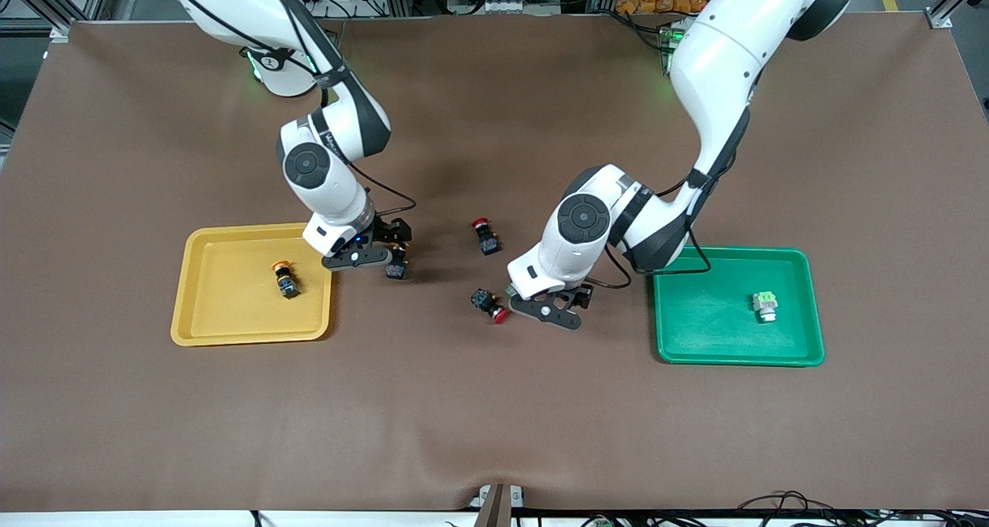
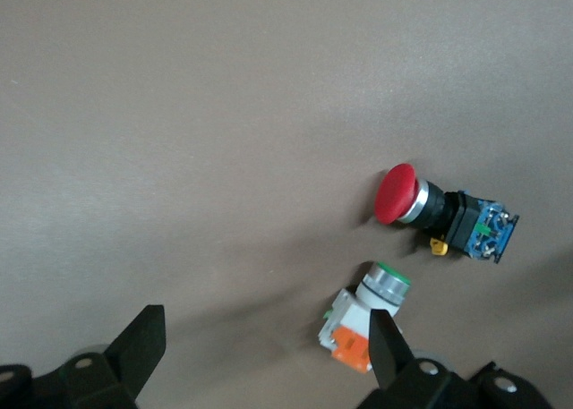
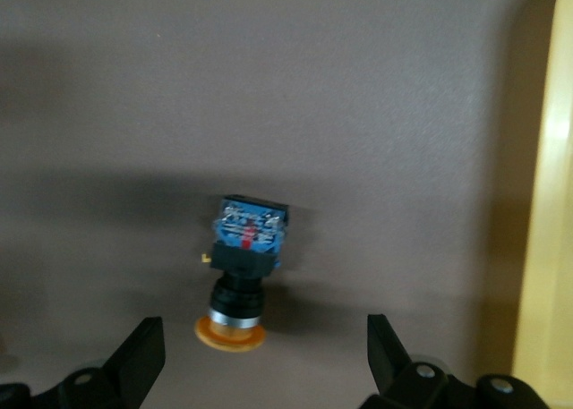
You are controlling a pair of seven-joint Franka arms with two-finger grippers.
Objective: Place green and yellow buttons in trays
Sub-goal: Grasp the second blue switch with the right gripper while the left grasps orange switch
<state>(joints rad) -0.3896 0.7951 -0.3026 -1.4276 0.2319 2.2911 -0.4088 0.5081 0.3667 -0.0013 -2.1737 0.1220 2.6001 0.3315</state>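
Note:
My right gripper's fingers are above the button's black neck [image 3: 237,297], with the orange cap between them in the wrist view. They would miss the button now, so I will lower them before closing.
The yellow tray [image 1: 197,311] holds one black-bodied button with a yellow-orange cap [image 1: 284,277]. The green tray [image 1: 695,334] holds a whitish button with a pale green block [image 1: 765,305]. My right gripper [image 1: 392,250] is open, low over the mat beside the yellow tray. A second black-bodied yellow-orange button [image 3: 242,275] lies just ahead of its fingers [image 3: 143,355], and it shows in the front view [image 1: 396,270]. My left gripper [image 1: 545,311] is open. A whitish button with a green cap and orange block [image 2: 367,315] lies against one fingertip [image 2: 385,346].
Two red-capped black buttons lie mid-table: one [image 1: 485,236] toward the arms' bases, one [image 1: 491,304] beside my left gripper, also in the left wrist view [image 2: 421,210]. The yellow tray's rim [image 3: 551,203] runs close beside my right gripper. Brown mat [image 1: 494,434] covers the table.

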